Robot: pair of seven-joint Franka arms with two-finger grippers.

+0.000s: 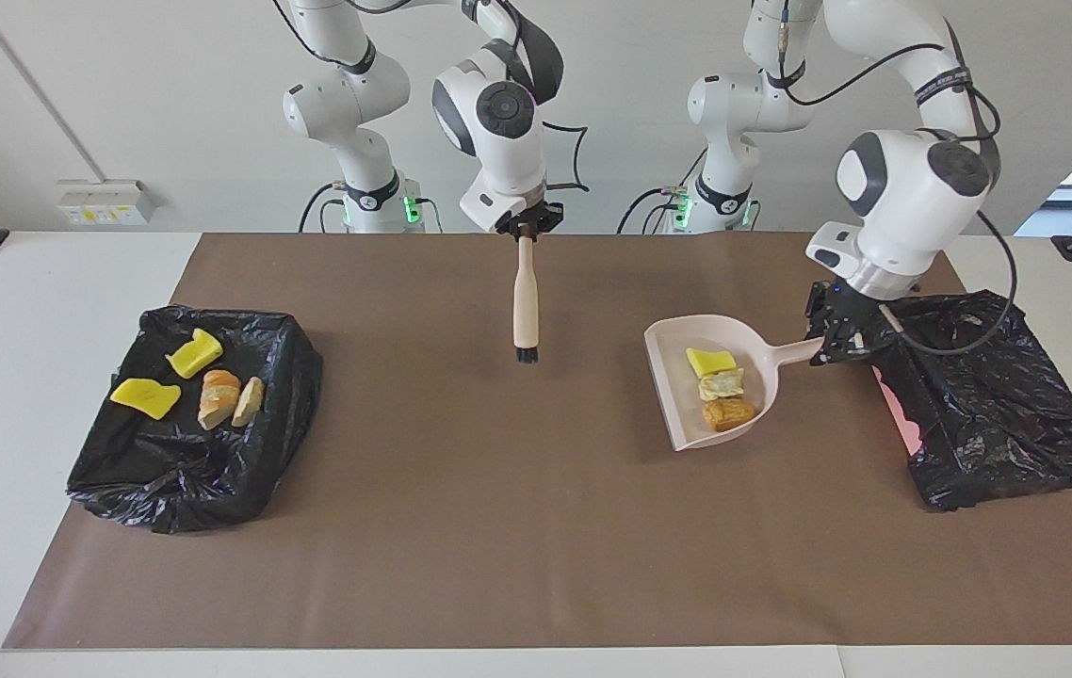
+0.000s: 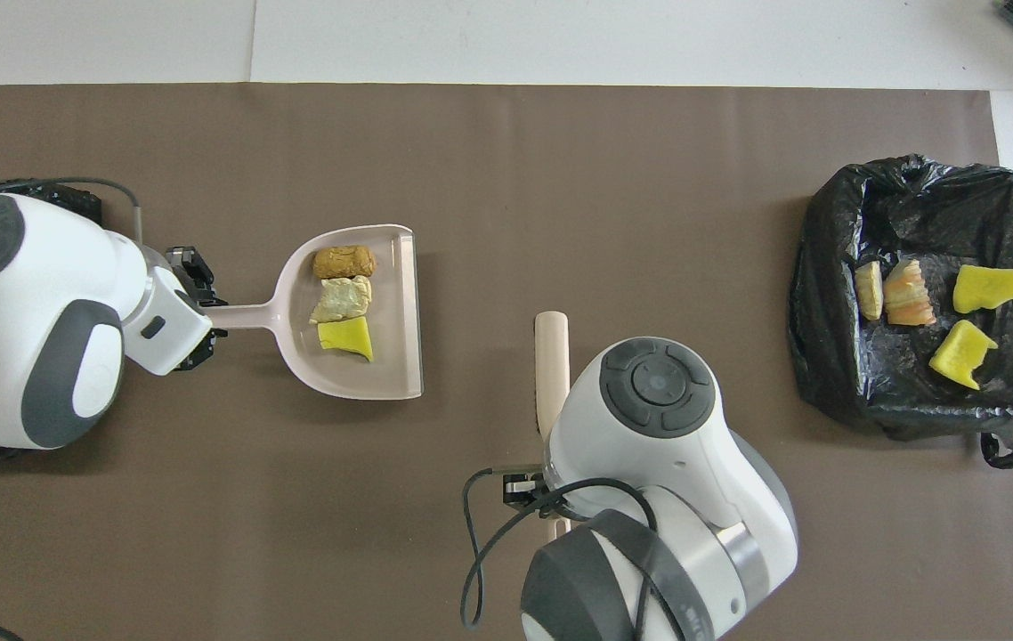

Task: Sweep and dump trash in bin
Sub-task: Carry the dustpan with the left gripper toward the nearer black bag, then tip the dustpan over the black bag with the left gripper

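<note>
The beige brush head [image 2: 552, 369] is still above the brown mat, so my right gripper stays closed on the brush for now. It should lower about 9 cm and move about 8 cm back toward my base first, then open to let go of the brush.
My left gripper [image 1: 837, 341] [image 2: 195, 307] is shut on the handle of the pale pink dustpan [image 1: 677, 377] [image 2: 391, 356], held level above the mat beside the black-bagged bin [image 1: 988, 395] at the left arm's end. Three pieces of trash lie in the pan: a yellow chunk [image 1: 710, 361] [image 2: 346, 336], a beige lump [image 1: 720, 384] [image 2: 342, 298] and an orange-brown lump [image 1: 727, 412] [image 2: 344, 262]. My right gripper [image 1: 525, 226] is shut on the top of the beige hand brush [image 1: 525, 301] [image 2: 551, 356]. The brush is held level over the mat's middle, bristles down.
A second black-bagged tray [image 1: 187, 471] [image 2: 916, 392] sits at the right arm's end with several yellow and bread-like scraps on it. A brown mat [image 1: 498, 527] covers the table. A pink edge [image 1: 894, 405] shows under the bag at the left arm's end.
</note>
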